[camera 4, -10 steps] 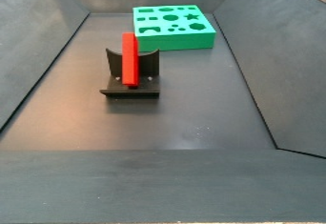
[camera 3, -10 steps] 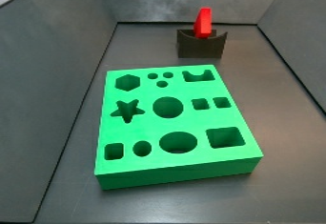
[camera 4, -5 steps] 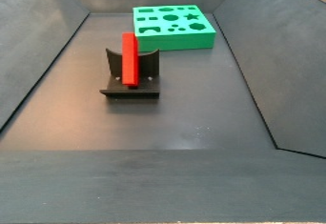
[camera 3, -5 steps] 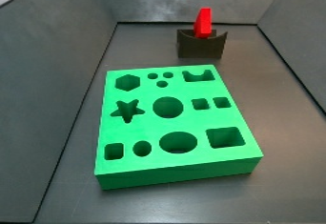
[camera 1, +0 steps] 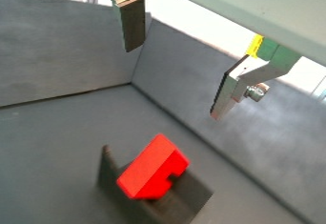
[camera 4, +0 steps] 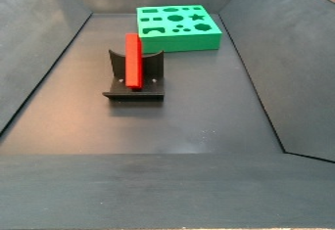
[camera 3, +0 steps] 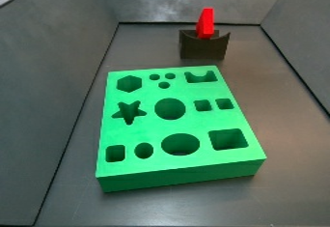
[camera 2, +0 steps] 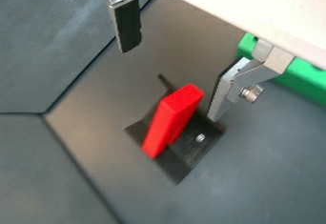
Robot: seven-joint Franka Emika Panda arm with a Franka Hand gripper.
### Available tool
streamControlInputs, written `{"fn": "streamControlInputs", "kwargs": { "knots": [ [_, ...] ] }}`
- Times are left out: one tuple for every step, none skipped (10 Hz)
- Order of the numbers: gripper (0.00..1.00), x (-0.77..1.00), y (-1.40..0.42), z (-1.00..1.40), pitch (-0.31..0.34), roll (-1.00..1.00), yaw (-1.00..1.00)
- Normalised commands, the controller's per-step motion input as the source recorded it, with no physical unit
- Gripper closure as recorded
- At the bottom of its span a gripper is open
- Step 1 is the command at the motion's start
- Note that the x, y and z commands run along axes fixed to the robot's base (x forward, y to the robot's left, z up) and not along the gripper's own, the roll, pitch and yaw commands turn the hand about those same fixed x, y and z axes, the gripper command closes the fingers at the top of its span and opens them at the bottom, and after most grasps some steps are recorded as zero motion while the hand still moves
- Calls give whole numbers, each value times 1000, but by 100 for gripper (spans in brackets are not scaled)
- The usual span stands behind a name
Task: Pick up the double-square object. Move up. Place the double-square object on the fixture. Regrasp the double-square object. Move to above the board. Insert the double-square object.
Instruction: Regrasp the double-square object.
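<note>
I should next grip the red double-square object by its upper body [camera 3: 206,18] [camera 1: 152,156], so that my gripper can fit it into the board's holes.
The red double-square object [camera 3: 206,21] stands upright in the dip of the dark fixture [camera 3: 204,46] at the back of the bin, and both side views show it [camera 4: 132,58]. My gripper [camera 1: 185,54] is open and empty, well above the piece, which both wrist views show below and between the fingers [camera 2: 173,120]. The fingers [camera 2: 126,23] touch nothing. The fixture also shows in a wrist view [camera 2: 193,153] and a side view [camera 4: 147,87]. The green board [camera 3: 175,125] lies flat in front of the fixture, apart from it. The gripper is almost entirely out of both side views.
Dark sloping bin walls [camera 3: 65,47] enclose the floor on all sides. The board [camera 4: 177,26] sits near the far wall in a side view, and its edge shows in a wrist view [camera 2: 300,75]. Bare dark floor [camera 4: 170,146] lies beyond the fixture.
</note>
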Motion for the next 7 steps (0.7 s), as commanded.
{"fn": "streamControlInputs", "kwargs": {
  "knots": [
    [0,84,-32,-16,67,1000,66],
    [0,98,-34,-19,88,1000,75],
    [0,104,-38,-20,103,1000,84],
    [0,104,-41,-18,135,1000,109],
    [0,104,-43,-21,161,1000,137],
    [0,110,-46,-22,154,759,158],
    [0,111,-47,-22,146,634,169]
  ]
}}
